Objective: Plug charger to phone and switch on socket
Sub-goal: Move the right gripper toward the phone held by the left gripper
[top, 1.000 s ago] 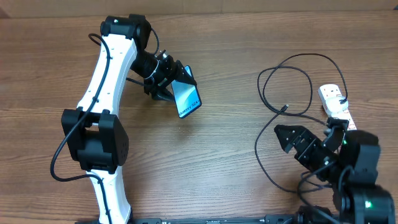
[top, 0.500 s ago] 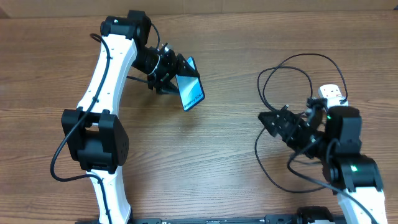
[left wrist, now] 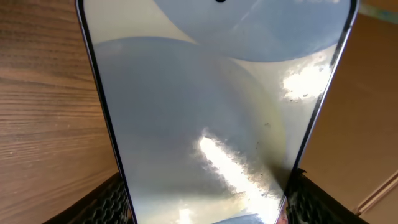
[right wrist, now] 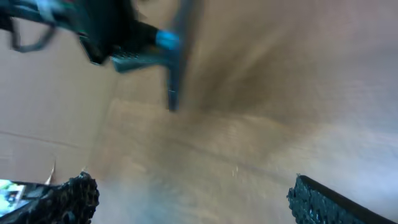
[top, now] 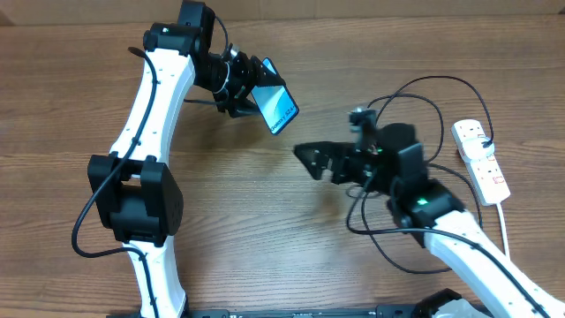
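The right gripper grabs the phone's loose end (top: 283, 119) (right wrist: 174, 91) across its front and back next, leaving the phone's opposite end for my left gripper to retake.
My left gripper (top: 254, 91) is shut on the phone (top: 279, 106) and holds it tilted above the table at the back. The phone's light blue screen faces up and to the right. In the left wrist view the phone (left wrist: 211, 99) fills the frame between the fingers of the left gripper (left wrist: 205, 208). My right gripper (top: 306, 161) is open and empty, in the middle of the table below and to the right of the phone. In the blurred right wrist view the right gripper (right wrist: 196, 199) has its fingers wide apart and the phone (right wrist: 173, 59) shows edge-on. The charger cable (top: 424, 81) lies in loops on the right. Its plug tip is hidden. The socket (top: 481, 157) lies at the far right.
The socket's white lead (top: 505, 225) runs towards the front right edge. My right arm (top: 415, 190) lies over part of the cable loops. A brown wall or board (left wrist: 367, 112) shows behind the phone.
My right arm has swung left from the cable to the table's middle, gripper open. My left arm has lifted the phone up and to the right.
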### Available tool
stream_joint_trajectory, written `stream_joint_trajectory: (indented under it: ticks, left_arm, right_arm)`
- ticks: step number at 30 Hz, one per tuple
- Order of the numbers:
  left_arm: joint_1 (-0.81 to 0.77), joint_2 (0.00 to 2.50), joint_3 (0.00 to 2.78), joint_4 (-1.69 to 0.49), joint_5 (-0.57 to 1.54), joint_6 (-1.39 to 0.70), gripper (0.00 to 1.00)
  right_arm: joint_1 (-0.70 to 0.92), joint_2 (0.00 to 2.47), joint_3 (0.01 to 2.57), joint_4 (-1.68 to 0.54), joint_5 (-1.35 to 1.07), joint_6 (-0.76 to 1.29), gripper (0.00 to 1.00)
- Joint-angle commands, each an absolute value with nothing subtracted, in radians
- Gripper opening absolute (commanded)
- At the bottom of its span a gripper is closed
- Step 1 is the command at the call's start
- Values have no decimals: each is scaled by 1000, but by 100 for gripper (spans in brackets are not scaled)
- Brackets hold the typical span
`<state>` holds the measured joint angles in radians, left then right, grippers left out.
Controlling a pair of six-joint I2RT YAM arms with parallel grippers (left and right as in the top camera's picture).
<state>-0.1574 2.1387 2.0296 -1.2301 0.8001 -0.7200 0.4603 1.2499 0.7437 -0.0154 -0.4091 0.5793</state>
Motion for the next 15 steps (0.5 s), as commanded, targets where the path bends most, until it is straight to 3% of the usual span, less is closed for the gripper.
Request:
stream_joint_trajectory:
  ticks: [1,15]
  left_arm:
    - [-164,2138,2054,-1219,831,-787,56]
    - [-184,2138,2054,-1229,839,-786,57]
  right_arm:
    - [518,1304,745,91,-293,575,100]
    - [549,1528,746,495,-201,659,100]
